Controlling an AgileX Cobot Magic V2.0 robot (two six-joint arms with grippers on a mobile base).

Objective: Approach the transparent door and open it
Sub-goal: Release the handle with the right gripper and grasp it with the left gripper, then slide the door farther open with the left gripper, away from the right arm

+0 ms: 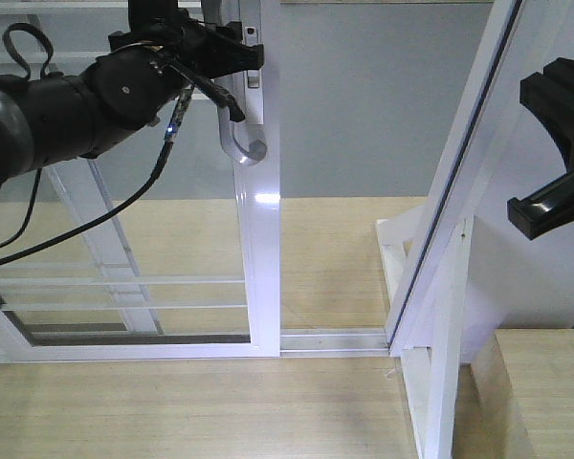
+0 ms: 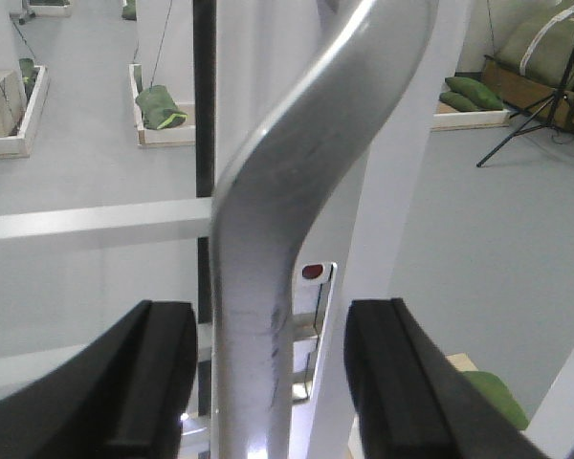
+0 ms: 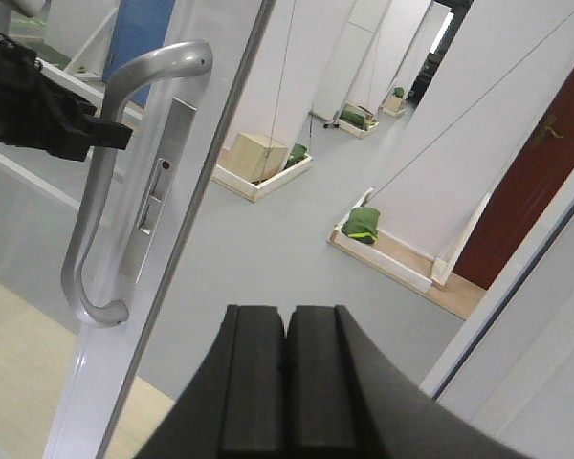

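Note:
I should open the door next, so my left gripper should grab the transparent door by the curved silver handle (image 1: 235,136) on its stile (image 1: 261,249).
The transparent door (image 1: 256,251) is a glass panel in a glossy white frame with thin white bars low down. Its curved silver handle (image 1: 235,136) sits on the right stile. My left gripper (image 1: 246,54) is open at the top of that handle. In the left wrist view the handle (image 2: 273,239) runs up between the two black fingers (image 2: 155,384), with a gap on each side. My right gripper (image 3: 287,382) is shut on nothing and hangs off to the right (image 1: 545,196), apart from the door. From there the handle (image 3: 94,229) shows at the left.
An open gap lies between the door's stile and the slanted white frame (image 1: 459,182) on the right. A white bracket post (image 1: 442,344) stands below it. The floor track (image 1: 335,339) runs along the wooden floor. A second glazed panel (image 1: 105,239) sits behind the door.

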